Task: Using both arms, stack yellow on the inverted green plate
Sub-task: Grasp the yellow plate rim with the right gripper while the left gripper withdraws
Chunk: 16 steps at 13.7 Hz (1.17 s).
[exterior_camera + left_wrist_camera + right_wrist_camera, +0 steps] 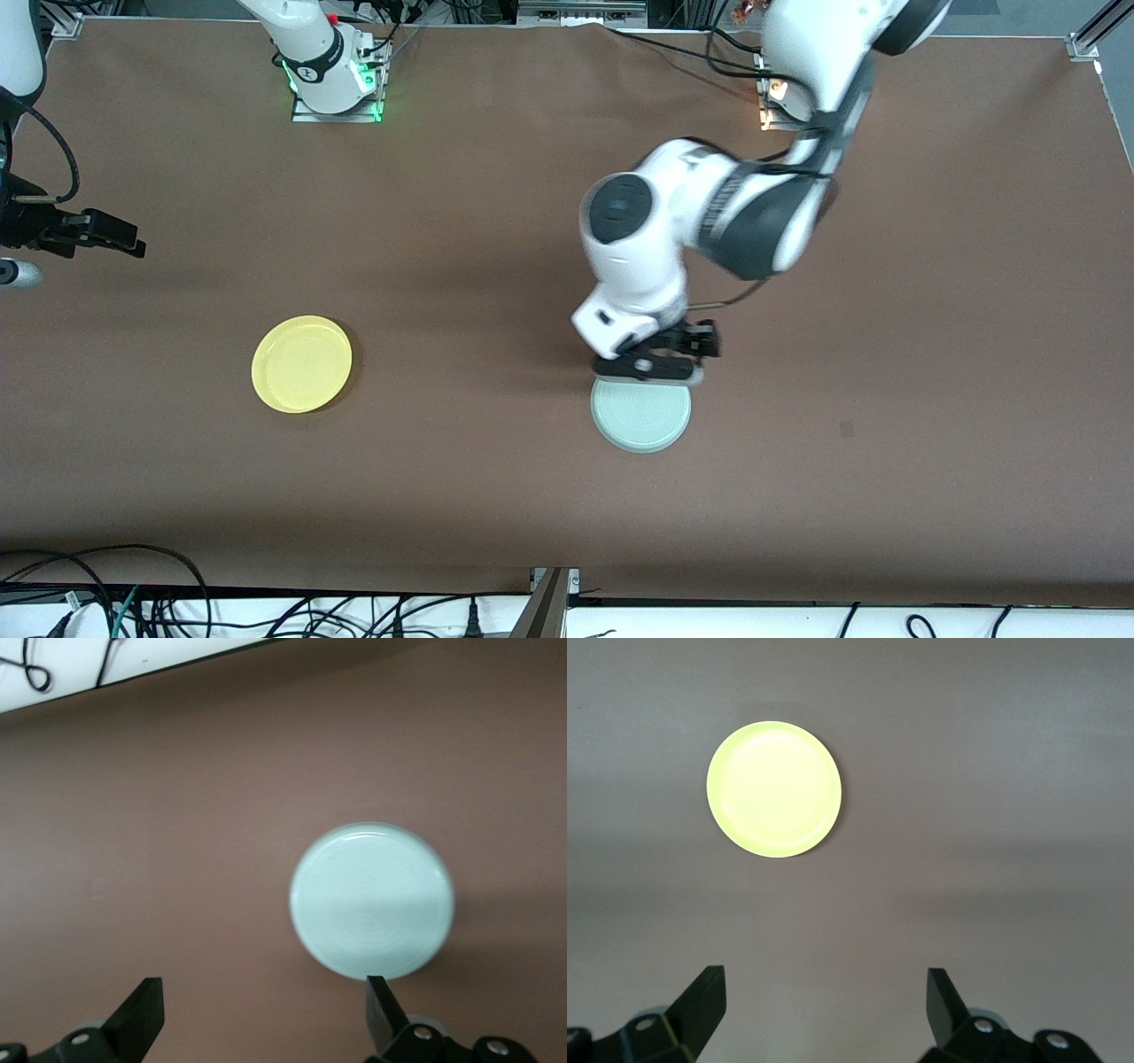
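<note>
The robot's right gripper should next grip the yellow plate by its rim [300, 319], so that it can stack the plate on the inverted green plate.
The pale green plate [640, 414] lies upside down on the brown table, with faint rings on its underside. It also shows in the left wrist view [372, 899]. My left gripper [656, 365] hangs open and empty over the plate's rim, and both of its fingertips [379, 997] are high above that rim. The yellow plate [301, 363] lies rim up toward the right arm's end of the table, and it also shows in the right wrist view [773, 788]. My right gripper [113, 237] waits open and empty, high over the table's edge; it also shows in its own wrist view [824, 992].
The brown table cover [496, 266] stretches between the two plates. Both arm bases stand along the table's edge farthest from the front camera. Cables [133, 594] lie past the table's edge nearest to the front camera.
</note>
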Available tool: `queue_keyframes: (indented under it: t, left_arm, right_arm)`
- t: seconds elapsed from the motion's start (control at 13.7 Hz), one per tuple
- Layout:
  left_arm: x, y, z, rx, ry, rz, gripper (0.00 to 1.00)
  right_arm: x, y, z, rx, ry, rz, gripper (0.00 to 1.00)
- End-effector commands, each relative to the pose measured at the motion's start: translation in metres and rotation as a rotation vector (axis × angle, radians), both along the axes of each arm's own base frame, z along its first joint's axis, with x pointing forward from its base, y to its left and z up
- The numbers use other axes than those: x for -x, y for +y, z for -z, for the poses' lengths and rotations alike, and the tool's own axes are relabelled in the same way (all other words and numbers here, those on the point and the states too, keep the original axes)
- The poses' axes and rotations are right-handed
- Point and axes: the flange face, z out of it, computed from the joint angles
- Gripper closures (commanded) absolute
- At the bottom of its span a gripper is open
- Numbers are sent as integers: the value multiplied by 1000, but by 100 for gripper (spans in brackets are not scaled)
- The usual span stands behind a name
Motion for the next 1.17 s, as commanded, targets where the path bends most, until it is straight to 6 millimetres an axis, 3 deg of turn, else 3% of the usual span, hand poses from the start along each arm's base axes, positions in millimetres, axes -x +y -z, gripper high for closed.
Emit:
queue_keyframes:
  t: [0.0, 0.15, 0.37, 0.51, 0.66, 0.73, 0.88, 0.95, 1.1]
  left_arm:
    - [2, 88, -38, 91, 96, 24, 0]
    - [1, 161, -62, 133, 112, -10, 0]
    - [9, 267, -78, 221, 149, -39, 0]
    - [21, 313, -88, 248, 148, -93, 0]
    - [39, 336, -98, 266, 148, -139, 0]
    - [49, 348, -103, 267, 146, -160, 0]
    - [64, 351, -101, 261, 162, -166, 0]
    - [63, 352, -96, 249, 169, -166, 0]
    - [54, 356, -90, 249, 173, -170, 0]
  right_arm:
    - [-21, -6, 44, 6, 32, 12, 0]
    - [-41, -7, 87, 10, 20, 12, 0]
    - [-69, -9, 180, 14, 16, 15, 3]
    - [-79, -20, 237, -9, -5, 57, 3]
    - [-82, -16, 279, -136, -3, 153, 3]
    - [-84, -15, 289, -147, -19, 168, 6]
    - [-87, -13, 312, -140, -41, 178, 20]
    - [-85, -12, 324, -141, -33, 183, 31]
    - [-84, -6, 332, -142, -20, 174, 65]
